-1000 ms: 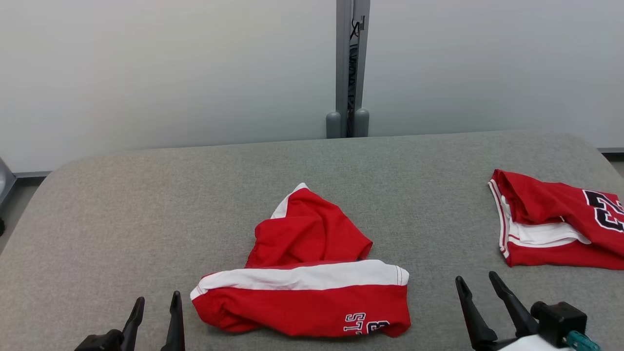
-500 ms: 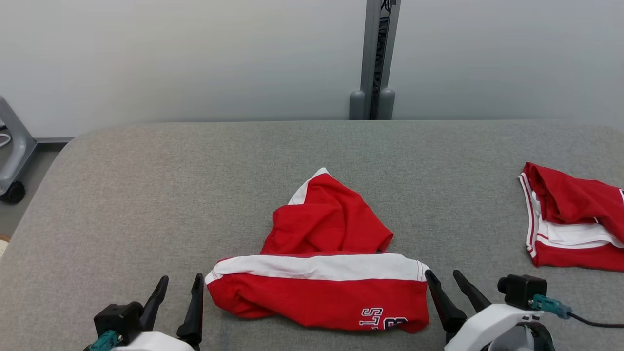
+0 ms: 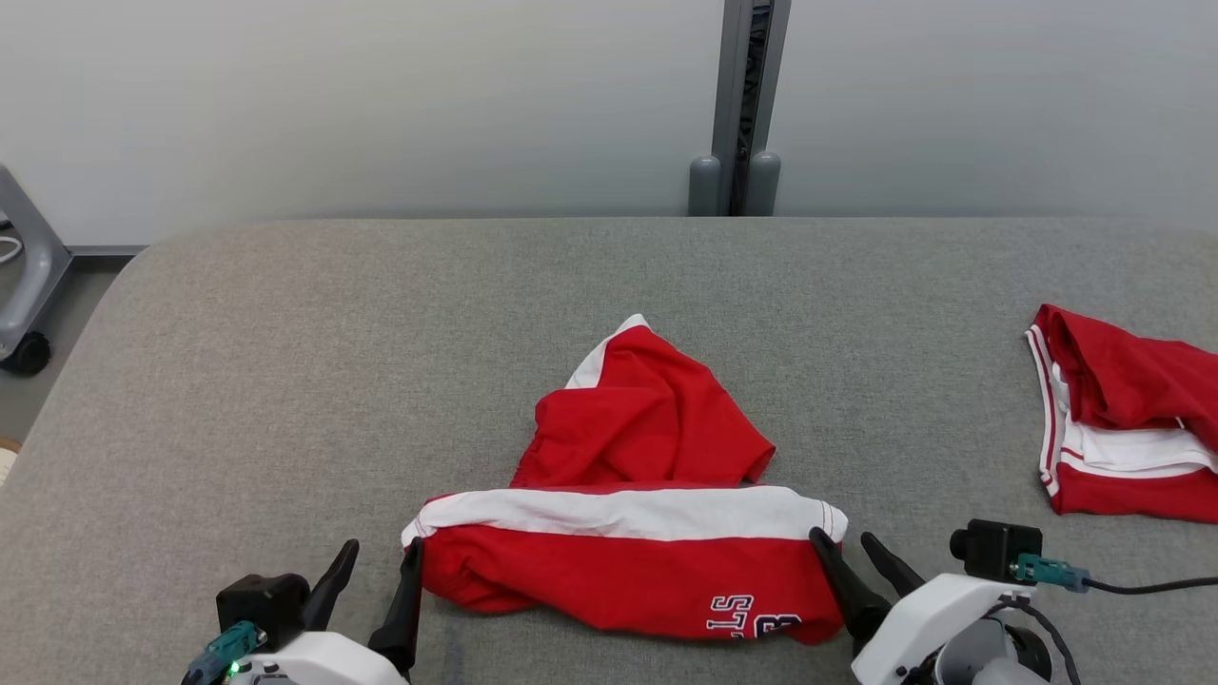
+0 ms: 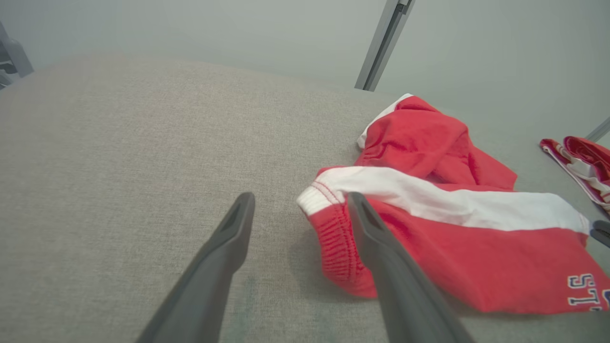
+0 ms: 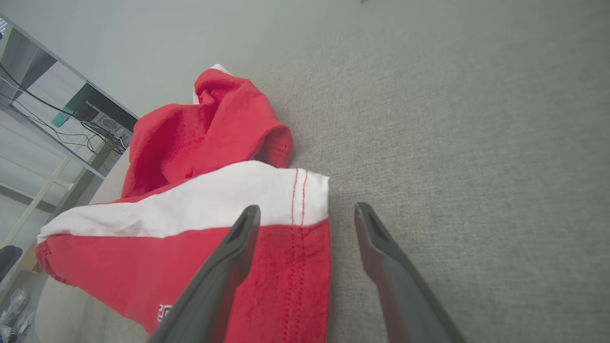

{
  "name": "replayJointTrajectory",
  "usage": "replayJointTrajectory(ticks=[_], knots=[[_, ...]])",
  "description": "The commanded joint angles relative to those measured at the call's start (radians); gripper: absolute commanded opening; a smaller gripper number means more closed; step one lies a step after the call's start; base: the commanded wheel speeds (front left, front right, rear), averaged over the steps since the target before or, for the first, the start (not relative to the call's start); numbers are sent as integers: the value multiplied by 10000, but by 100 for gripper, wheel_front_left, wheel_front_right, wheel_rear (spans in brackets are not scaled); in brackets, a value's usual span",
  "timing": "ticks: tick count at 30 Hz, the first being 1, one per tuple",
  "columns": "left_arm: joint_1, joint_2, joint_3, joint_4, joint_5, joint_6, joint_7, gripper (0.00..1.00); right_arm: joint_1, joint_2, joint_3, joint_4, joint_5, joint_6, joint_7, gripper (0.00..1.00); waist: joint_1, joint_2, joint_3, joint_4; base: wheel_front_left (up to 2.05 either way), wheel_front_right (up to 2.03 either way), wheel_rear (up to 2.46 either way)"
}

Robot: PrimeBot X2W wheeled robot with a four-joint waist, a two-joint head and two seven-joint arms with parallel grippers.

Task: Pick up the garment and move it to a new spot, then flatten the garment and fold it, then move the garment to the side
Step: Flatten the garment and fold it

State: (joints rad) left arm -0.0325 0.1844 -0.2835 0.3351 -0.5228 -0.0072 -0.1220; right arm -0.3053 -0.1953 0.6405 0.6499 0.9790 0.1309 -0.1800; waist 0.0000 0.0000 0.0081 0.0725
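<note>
The left gripper needs to pick up the shorts next by the ribbed white end of their waistband (image 3: 416, 532), which leaves the bunched leg (image 3: 651, 422) free to flatten.
The garment (image 3: 628, 518) is a pair of red shorts with a white band, lying crumpled near the front of the grey table (image 3: 285, 381). One leg bunches up toward the back. My left gripper (image 3: 383, 554) stands open at the garment's left end, its right finger over the ribbed corner (image 4: 333, 238) in the left wrist view. At the right end my right gripper (image 3: 841, 539) is open too. In the right wrist view its left finger (image 5: 224, 267) lies over the garment, the stitched hem is between the fingers, and the right finger is over bare table.
A second red and white garment (image 3: 1123, 419) lies at the table's right edge. A grey post (image 3: 737, 114) stands behind the table. Part of a wheeled stand (image 3: 24, 285) shows at the left, on the floor.
The camera has swung, shifting the whole picture. Both grippers have come in toward the garment's two ends, the right one most. The garment lies as before.
</note>
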Motion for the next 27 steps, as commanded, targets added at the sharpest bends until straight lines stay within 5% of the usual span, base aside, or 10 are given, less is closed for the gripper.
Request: replayJointTrajectory(ticks=[1, 16, 18, 20, 23, 24, 27], knots=[[-225, 66, 1, 29, -88, -67, 43, 100, -203, -79, 118, 99, 187, 2, -89, 100, 0, 0, 66, -3, 0, 0, 0], [-752, -216, -166, 473, -639, -429, 537, 100, -1159, -92, 1371, 603, 1242, 2, -427, 100, 0, 0, 614, -8, 0, 0, 0], [-862, -233, -187, 534, -666, -459, 511, 100, -1255, -100, 1511, 633, 1333, 2, -495, 91, 0, 0, 655, -19, 0, 0, 0], [-923, -245, -200, 612, -695, -483, 513, 82, -1342, -111, 1661, 659, 1421, 2, -537, 62, 0, 0, 691, -32, 0, 0, 0], [-1003, -254, -214, 741, -762, -535, 475, 21, -1458, -142, 1843, 674, 1549, 2, -624, 9, 0, 0, 726, -54, 0, 0, 0], [-1044, -251, -223, 760, -765, -532, 439, 0, -1489, -151, 1912, 687, 1586, 2, -651, 0, 0, 0, 730, -60, 0, 0, 0], [-1050, -255, -246, 842, -775, -554, 375, 0, -1580, -180, 2029, 682, 1692, 2, -724, 0, 0, 0, 689, -69, 0, 0, 0]])
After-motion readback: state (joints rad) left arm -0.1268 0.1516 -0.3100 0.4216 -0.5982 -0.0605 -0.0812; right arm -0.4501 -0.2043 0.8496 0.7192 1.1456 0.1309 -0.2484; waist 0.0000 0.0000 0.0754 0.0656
